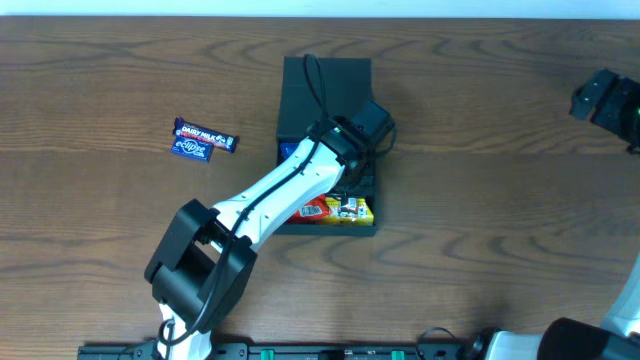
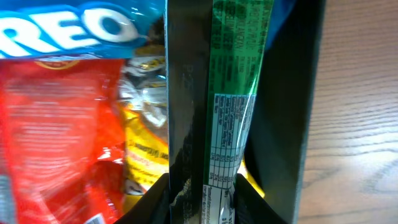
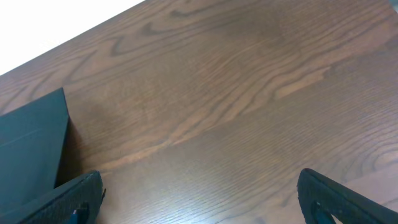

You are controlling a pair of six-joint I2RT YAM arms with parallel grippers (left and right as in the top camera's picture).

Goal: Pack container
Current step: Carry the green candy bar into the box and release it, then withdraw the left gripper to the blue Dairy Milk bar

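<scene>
The snack bar lies low over the yellow packet, inside the container's side, and would rest there, so it is now time to open my left gripper.
The dark container stands mid-table with its flap lid laid open toward the far side. Inside are a blue Oreo packet, a red packet and a yellow packet. My left gripper is over the container's right part, shut on a green and black snack bar held lengthwise along the container's right wall. My right gripper is open and empty above bare wood at the far right. The container's corner shows in the right wrist view.
A blue and purple Dairy Milk packet lies on the wooden table left of the container. My left arm stretches from the front edge across the container's near left part.
</scene>
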